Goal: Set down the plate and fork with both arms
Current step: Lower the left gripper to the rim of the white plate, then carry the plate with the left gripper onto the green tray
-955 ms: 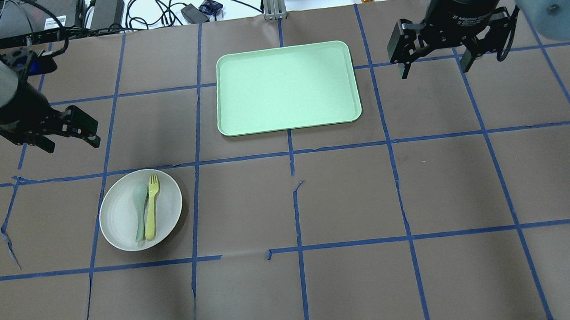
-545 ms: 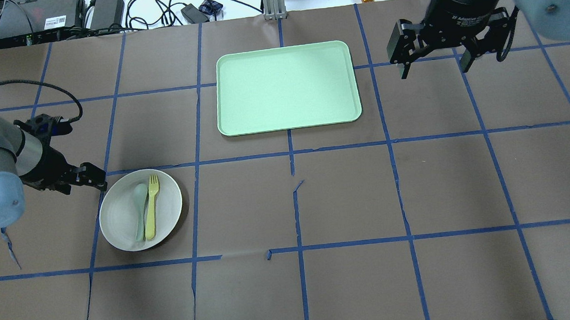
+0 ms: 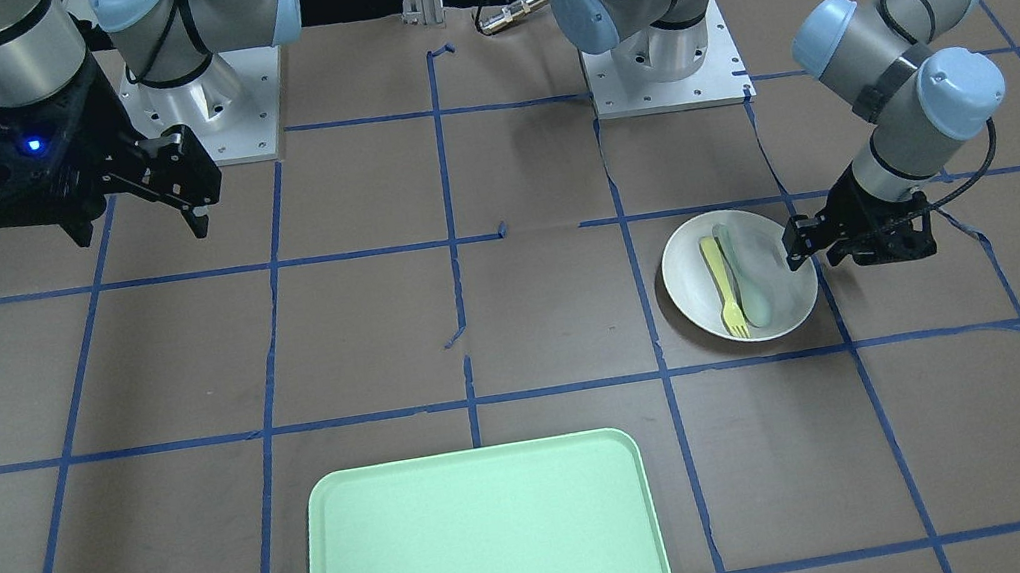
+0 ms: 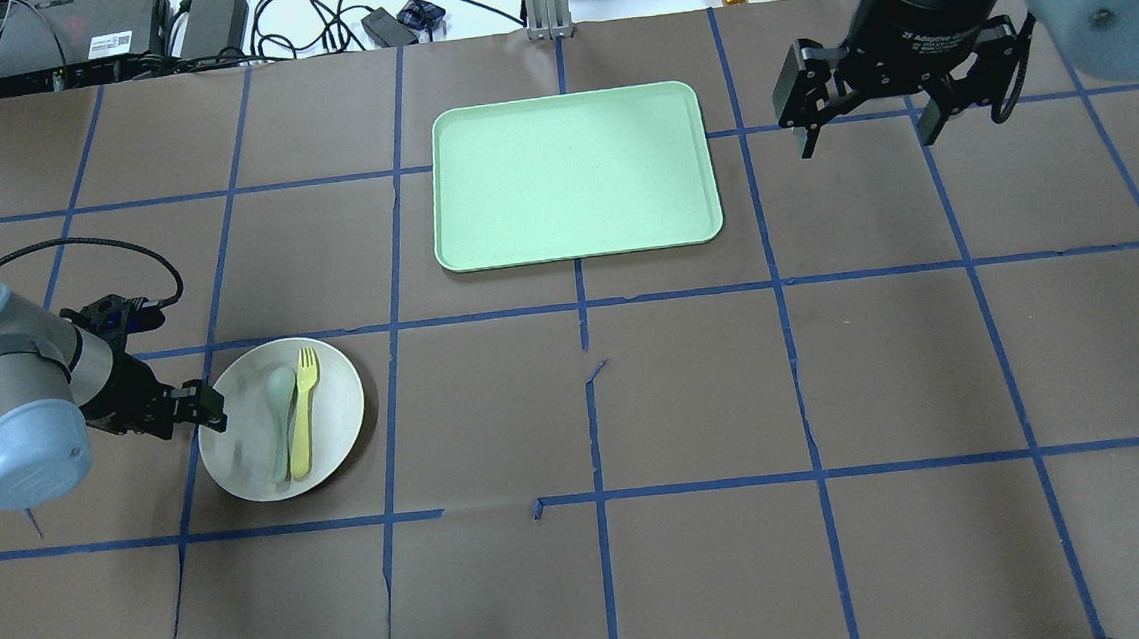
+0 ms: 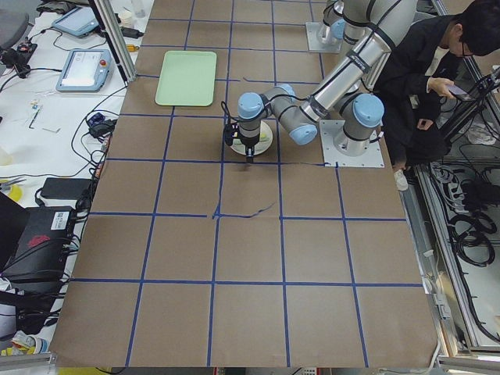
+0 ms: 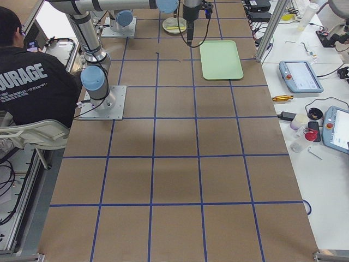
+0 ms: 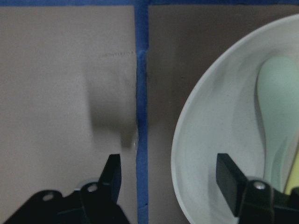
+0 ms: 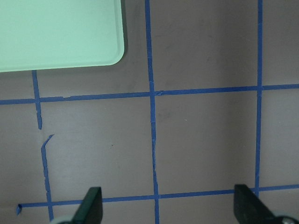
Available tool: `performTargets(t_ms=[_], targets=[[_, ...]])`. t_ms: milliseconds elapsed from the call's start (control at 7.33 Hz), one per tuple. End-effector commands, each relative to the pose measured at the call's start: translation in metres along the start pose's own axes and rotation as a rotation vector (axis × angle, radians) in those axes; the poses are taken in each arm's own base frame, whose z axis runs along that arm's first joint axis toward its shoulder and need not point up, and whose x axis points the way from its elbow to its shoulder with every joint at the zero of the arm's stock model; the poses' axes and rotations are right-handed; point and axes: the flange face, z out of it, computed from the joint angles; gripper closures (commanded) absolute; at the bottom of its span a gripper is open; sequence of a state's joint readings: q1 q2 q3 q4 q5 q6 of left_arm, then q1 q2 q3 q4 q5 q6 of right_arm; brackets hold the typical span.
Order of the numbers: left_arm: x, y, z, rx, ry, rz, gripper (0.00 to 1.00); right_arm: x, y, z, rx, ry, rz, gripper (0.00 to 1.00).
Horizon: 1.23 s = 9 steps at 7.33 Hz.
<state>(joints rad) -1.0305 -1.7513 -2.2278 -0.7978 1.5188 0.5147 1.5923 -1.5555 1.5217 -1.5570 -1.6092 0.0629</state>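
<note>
The plate with its fork needs to go onto the tray (image 3: 481, 552), so my left gripper needs to grab the plate's rim (image 3: 807, 278) next.
The small white plate (image 4: 334, 388) lies on the table at the front left; it also shows in the front-facing view (image 3: 686, 280). The pale-yellow fork (image 4: 302, 413) lies on it beside a grey-green spoon (image 4: 281, 425). My left gripper (image 4: 207, 410) is low at the plate's left rim. In the left wrist view it (image 7: 170, 182) is open, one finger over the plate (image 7: 210, 140) and one outside over the table. My right gripper (image 4: 867, 133) is open and empty, held high at the back right, to the right of the tray.
A large mint-green tray (image 4: 569, 174) lies at the back centre; its corner shows in the right wrist view (image 8: 60, 32). Blue tape lines cross the brown table cover. Cables and gear lie beyond the far edge.
My left arm has swung forward and down from the back left until its gripper straddles the plate's left rim. The right arm, plate, fork and spoon have not moved.
</note>
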Motion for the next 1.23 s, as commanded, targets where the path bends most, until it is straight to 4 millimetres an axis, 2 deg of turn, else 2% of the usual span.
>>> performTargets(t_ms=[0, 273, 409, 545, 682, 818, 955, 1091], targets=[[-0.001, -0.002, 0.003, 0.003, 0.009, -0.029, 1.00, 0.000, 0.000, 0.000, 0.000, 0.000, 0.000, 0.00], [0.003, -0.012, -0.010, 0.061, 0.072, -0.025, 1.00, 0.000, 0.000, 0.000, 0.000, 0.000, 0.000, 0.00], [0.011, -0.029, -0.029, 0.059, 0.127, -0.005, 1.00, 0.000, 0.000, 0.000, 0.000, 0.002, 0.000, 0.00], [0.025, -0.061, -0.065, 0.034, 0.247, 0.005, 1.00, 0.000, 0.000, 0.000, 0.000, 0.000, 0.000, 0.00], [0.057, -0.095, -0.098, 0.006, 0.316, -0.019, 1.00, 0.000, 0.000, 0.000, 0.000, -0.002, 0.000, 0.00], [0.122, -0.123, -0.100, -0.005, 0.366, -0.036, 1.00, 0.000, 0.000, 0.000, 0.000, 0.000, 0.000, 0.00], [0.183, -0.160, -0.086, 0.057, 0.384, 0.003, 1.00, 0.000, -0.001, 0.001, 0.000, 0.000, 0.000, 0.00], [0.242, -0.199, -0.059, 0.077, 0.376, 0.002, 1.00, 0.000, -0.001, 0.001, 0.000, -0.003, 0.000, 0.00]])
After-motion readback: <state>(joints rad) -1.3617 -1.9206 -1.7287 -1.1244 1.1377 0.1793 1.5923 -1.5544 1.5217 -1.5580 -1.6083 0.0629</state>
